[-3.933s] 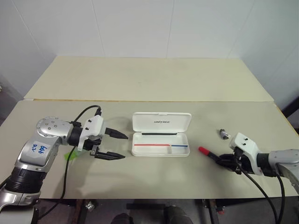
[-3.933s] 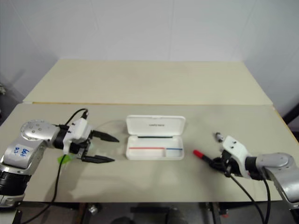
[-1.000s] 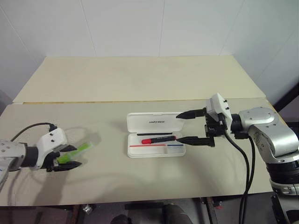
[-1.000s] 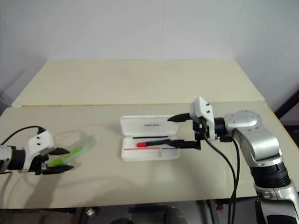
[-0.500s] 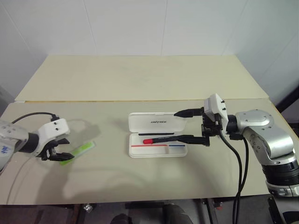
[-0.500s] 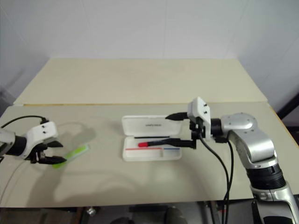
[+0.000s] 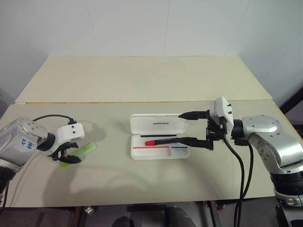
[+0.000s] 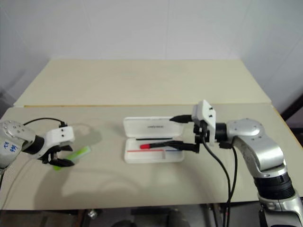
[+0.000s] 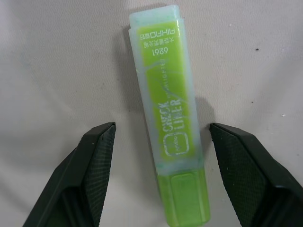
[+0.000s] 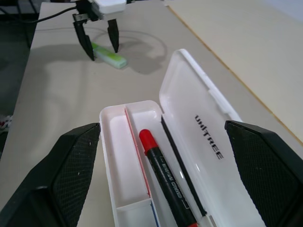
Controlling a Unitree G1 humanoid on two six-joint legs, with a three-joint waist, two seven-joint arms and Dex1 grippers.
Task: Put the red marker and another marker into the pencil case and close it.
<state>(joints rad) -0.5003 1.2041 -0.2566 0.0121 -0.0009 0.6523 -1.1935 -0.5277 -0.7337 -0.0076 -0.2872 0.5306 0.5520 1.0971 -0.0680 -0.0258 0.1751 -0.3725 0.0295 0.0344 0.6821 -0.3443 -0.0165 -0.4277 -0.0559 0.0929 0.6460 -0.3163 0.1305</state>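
Observation:
My left gripper's fingers are low beside the lime-green marker [image 7: 86,150] [image 9: 170,127] on the tabletop. My left gripper needs to close now. Closing now would hold the marker.
The white pencil case [image 7: 158,123] lies open at the table's middle, lid tilted back. The red marker [image 7: 161,141] rests in its tray, red cap toward my left. My right gripper [image 7: 180,127] hovers open at the case's right end, one finger above the lid and one over the tray, holding nothing. The lime-green marker [image 9: 170,127] lies flat on the table at the left. My left gripper [image 7: 66,156] points down over its near end, open, with a finger [image 9: 94,165] on each side and gaps between them and the marker.
A second, paler table [image 7: 142,78] adjoins the far edge of this one. A black cable [image 7: 47,118] loops from my left wrist across the table. The table's front edge runs close below both arms.
My left gripper has swung in over the green marker and tipped downward, its fingers now straddling the marker. The right gripper has moved over to the case, which has stayed put, and the red marker is now in the tray.

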